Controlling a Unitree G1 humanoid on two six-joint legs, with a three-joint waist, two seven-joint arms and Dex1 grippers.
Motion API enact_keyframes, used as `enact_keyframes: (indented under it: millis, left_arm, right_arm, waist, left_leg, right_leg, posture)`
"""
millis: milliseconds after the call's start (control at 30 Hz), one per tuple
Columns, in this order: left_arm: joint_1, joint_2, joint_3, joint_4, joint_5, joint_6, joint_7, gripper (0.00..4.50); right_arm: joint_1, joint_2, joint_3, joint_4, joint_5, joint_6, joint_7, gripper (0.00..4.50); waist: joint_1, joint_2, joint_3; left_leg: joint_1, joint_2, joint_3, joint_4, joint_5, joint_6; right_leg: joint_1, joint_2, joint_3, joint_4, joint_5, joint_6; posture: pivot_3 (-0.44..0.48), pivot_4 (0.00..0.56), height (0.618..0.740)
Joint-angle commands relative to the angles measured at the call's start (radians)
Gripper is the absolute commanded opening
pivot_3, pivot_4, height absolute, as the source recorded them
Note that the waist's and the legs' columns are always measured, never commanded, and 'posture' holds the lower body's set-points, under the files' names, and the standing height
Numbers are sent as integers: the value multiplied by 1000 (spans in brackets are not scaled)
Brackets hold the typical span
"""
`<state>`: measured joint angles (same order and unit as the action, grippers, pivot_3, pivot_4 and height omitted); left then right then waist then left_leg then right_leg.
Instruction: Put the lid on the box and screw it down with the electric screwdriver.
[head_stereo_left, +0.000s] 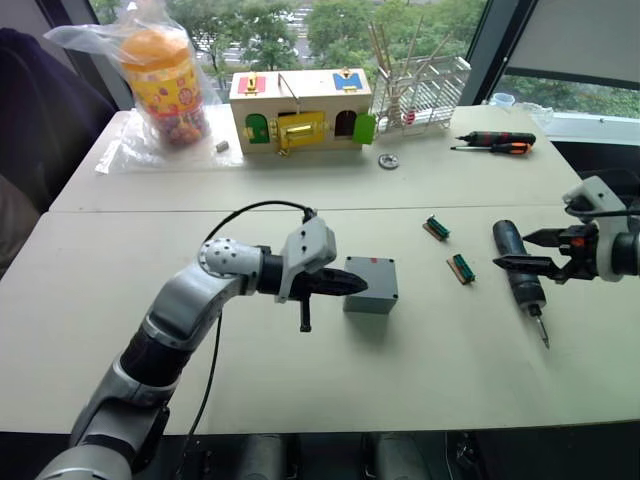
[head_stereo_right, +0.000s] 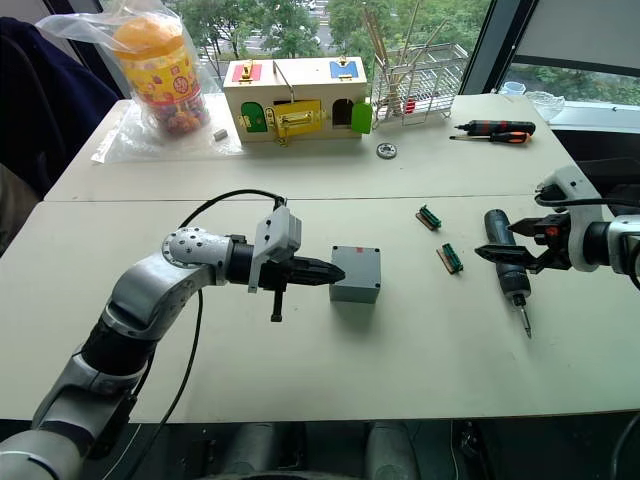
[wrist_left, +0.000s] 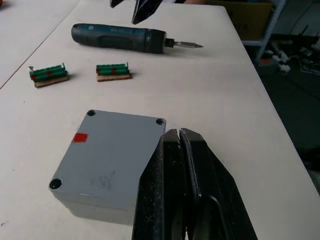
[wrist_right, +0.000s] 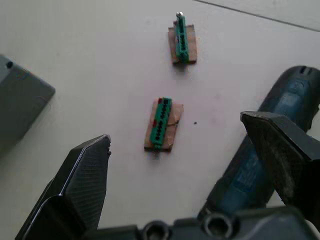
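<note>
My right gripper grabs the electric screwdriver's body (head_stereo_left: 525, 286) (wrist_right: 231, 189) beside the collar next, to keep the bit free to drive the lid's screws.
The grey box (head_stereo_left: 370, 290) stands in the middle of the near table. The lid (wrist_left: 110, 150), with its small red mark, lies on top of it with screw holes at the corners. My left gripper (head_stereo_left: 360, 286) is shut and empty, its tips in the air above the box. The dark electric screwdriver (head_stereo_left: 520, 275) lies flat to the right, bit pointing at the table's front edge. My right gripper (head_stereo_left: 512, 250) stands open over its handle end, one finger above the body and the other beside it.
Two green connector strips (head_stereo_left: 436, 227) (head_stereo_left: 461, 268) lie between box and screwdriver. On the far table stand a wooden latch box (head_stereo_left: 300, 110), a bagged jar (head_stereo_left: 162, 85), a wire rack (head_stereo_left: 420, 90) and hand screwdrivers (head_stereo_left: 497, 142).
</note>
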<state>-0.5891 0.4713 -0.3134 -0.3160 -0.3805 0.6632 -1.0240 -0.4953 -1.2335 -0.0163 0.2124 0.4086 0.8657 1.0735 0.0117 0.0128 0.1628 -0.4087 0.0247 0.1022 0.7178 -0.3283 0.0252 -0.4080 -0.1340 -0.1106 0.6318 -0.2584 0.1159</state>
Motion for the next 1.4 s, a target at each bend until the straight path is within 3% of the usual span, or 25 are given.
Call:
enact_keyframes:
  millis: [33,200,567,767,967,1067,1233,1400]
  left_arm:
    - [3,9,-18,-69,5,0,16,0]
    - [24,13,-32,-127,-4,17,45,0]
    - [102,-37,-43,-219,-25,85,172,0]
    - [122,-46,-46,-234,-32,108,216,0]
    - [110,-45,-52,-197,-20,92,226,0]
    - [110,-40,-56,-186,-12,82,226,0]
    - [111,-38,-54,-171,-9,69,223,0]
    - [100,-34,-50,-137,-1,47,208,0]
  right_arm:
    - [-74,-47,81,94,-84,2,79,4478]
    - [-209,-40,204,241,-156,82,192,4478]
    - [-468,66,413,618,-394,-25,390,4478]
    - [-598,189,429,852,-487,-83,385,4478]
    - [-616,267,454,967,-581,-145,379,4478]
    - [-611,281,457,990,-615,-166,387,3794]
    - [-594,297,443,1012,-651,-188,372,1903]
    - [-590,312,406,1020,-652,-194,328,1802]
  waist:
    - [0,0,0]
    - [0,0,0]
    - [-4,1,0]
    - [-2,1,0]
    - [-1,1,0]
    - [-1,1,0]
    - [-1,1,0]
    - [-2,-1,-2]
  left_leg:
    - [0,0,0,0,0,0]
    - [0,0,0,0,0,0]
    - [0,0,0,0,0,0]
    - [0,0,0,0,0,-1]
    - [-1,0,2,0,0,-1]
    - [0,0,1,1,1,-1]
    - [0,0,1,1,1,-1]
    - [1,0,1,2,1,-2]
  right_leg:
    - [0,0,0,0,0,0]
    - [0,0,0,0,0,0]
    - [0,0,0,-1,0,0]
    - [0,0,0,-1,0,0]
    - [1,0,-1,-1,0,0]
    - [2,0,-1,0,0,0]
    - [2,0,-2,-1,0,0]
    - [5,0,-2,-1,0,0]
  posture:
    - [0,150,708]
    - [0,150,708]
    - [0,150,708]
    - [0,150,708]
    - [0,150,708]
    - [0,150,708]
    - [0,150,708]
    - [0,150,708]
